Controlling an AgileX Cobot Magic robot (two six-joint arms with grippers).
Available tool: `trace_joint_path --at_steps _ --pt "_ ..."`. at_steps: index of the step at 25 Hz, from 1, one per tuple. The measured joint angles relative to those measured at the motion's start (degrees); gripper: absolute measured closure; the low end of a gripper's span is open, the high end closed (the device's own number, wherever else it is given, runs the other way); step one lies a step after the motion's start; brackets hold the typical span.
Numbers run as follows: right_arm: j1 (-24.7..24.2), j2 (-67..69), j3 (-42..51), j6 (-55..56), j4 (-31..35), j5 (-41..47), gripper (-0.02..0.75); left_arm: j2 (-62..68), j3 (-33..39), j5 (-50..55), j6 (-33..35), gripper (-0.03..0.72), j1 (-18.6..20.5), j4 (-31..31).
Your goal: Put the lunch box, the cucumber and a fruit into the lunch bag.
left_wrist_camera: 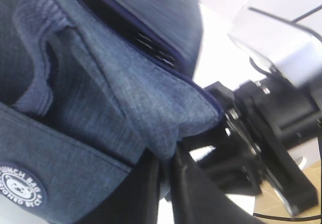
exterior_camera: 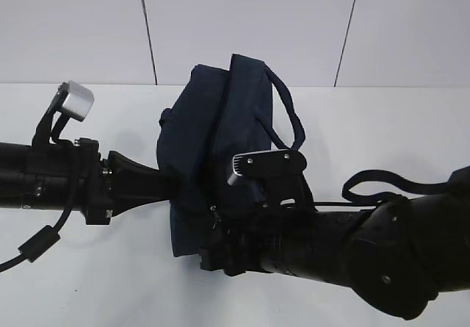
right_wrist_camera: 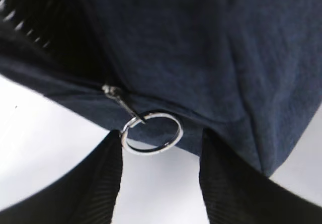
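The zipper slider is tight against the navy cloth. My right gripper will therefore grab the silver ring pull by its free-hanging loop.
The dark navy lunch bag stands in the middle of the white table, with its loop handles to the right. My left gripper is shut on a fold of the bag's fabric at its left corner by the zipper. My right gripper is open, its two fingers either side of the silver ring pull, which hangs at the bag's near lower edge. The ring touches the left finger. The lunch box, the cucumber and the fruit are not in view.
A black cable arches over the right arm to the right of the bag. The left arm reaches in from the left and the right arm from the lower right. A white wall stands behind the table.
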Motion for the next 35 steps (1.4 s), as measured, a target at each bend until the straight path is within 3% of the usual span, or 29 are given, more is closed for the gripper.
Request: trace_joint_path --at_steps 12,16,21,23,26,32,35 --pt "-0.8 0.0 -0.5 0.0 0.0 0.0 0.35 0.0 0.0 -0.1 0.0 0.679 0.0 -0.1" --pt "-0.8 0.0 -0.6 0.0 0.0 0.0 0.445 0.0 0.0 -0.1 0.0 0.679 0.0 -0.1" --pt "-0.8 0.0 -0.6 0.0 0.0 0.0 0.477 0.0 0.0 -0.1 0.0 0.679 0.0 -0.1" --pt "-0.8 0.0 -0.7 0.0 0.0 -0.1 0.554 0.0 0.0 -0.1 0.0 0.679 0.0 -0.1" --pt "-0.8 0.0 -0.7 0.0 -0.1 -0.6 0.591 0.0 0.0 -0.2 0.0 0.679 0.0 -0.1" --pt "-0.8 -0.3 -1.0 0.0 -0.6 2.2 0.598 0.0 0.0 -0.4 0.0 0.679 0.0 -0.1" --pt "-0.8 -2.7 -1.0 0.0 -0.6 9.0 0.528 0.0 0.0 -0.4 0.0 0.679 0.0 -0.1"
